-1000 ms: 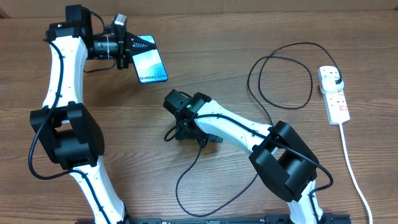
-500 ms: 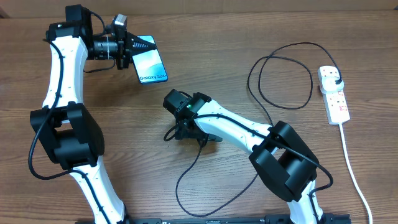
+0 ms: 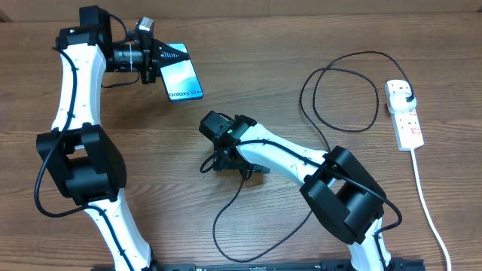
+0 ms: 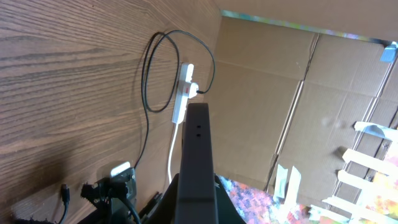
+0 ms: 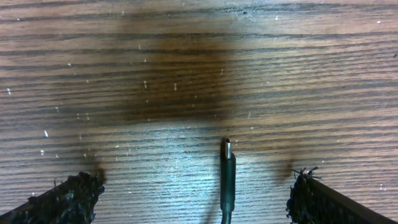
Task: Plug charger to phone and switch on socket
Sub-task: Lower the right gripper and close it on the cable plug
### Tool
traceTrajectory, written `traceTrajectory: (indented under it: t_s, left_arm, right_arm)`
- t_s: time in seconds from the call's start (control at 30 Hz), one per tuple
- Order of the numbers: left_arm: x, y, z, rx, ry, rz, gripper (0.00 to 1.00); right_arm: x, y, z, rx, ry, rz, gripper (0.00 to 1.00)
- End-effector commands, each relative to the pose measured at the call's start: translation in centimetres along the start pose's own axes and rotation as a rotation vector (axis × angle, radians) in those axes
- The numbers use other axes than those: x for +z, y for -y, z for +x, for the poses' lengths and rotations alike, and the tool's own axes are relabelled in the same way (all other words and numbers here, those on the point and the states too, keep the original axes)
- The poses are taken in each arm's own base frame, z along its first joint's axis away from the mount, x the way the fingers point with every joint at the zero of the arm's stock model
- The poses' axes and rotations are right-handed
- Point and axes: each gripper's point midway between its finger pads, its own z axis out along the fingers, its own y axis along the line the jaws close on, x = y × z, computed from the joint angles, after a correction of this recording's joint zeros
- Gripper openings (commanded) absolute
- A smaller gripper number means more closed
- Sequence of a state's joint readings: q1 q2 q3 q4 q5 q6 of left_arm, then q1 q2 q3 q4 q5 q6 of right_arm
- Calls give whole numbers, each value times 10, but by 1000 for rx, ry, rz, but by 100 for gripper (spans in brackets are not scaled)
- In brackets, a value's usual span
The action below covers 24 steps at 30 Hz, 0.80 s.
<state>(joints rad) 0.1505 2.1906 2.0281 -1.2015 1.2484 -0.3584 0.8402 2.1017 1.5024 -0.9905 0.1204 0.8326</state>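
Note:
My fingers reach down to the wood on either side of the connector's black sleeve, so my right gripper needs to close on the connector.
My left gripper is shut on one end of the phone and holds it above the table at the back left, with its teal screen and "Galaxy" lettering facing up. In the left wrist view the phone shows edge-on between the jaws. My right gripper is open and low over the table centre. The charger's connector tip lies on the wood between the open fingers, touching neither. The black cable loops back to the plug in the socket.
The socket's white cord runs down the right side of the table. Loose cable curves in front of the right arm. The socket also shows in the left wrist view, with a cardboard wall behind the table.
The right wrist has shifted very slightly over the connector tip. The left arm and phone have not moved.

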Motion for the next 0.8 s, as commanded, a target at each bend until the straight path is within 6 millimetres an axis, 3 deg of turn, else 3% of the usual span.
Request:
traceTrajectory:
  t_s: [0.0,0.13,0.3,0.5,0.77]
  left_arm:
    - [-1,9,2,35,-7,26,4]
    - [-1,9,2,35,-7,26,4]
    - [-1,9,2,35,-7,26,4]
    - [-1,9,2,35,-7,26,4]
    - [-1,9,2,35,-7,26,4]
  right_arm:
    - [4,4,0,-13,9,18,100]
    - [9,6,2,-13,7,20,96]
    - [11,6,3,-13,3,18,79]
    - [11,7,5,-14,-4,19,67]
    - [11,7,6,-7,-8,20,27]
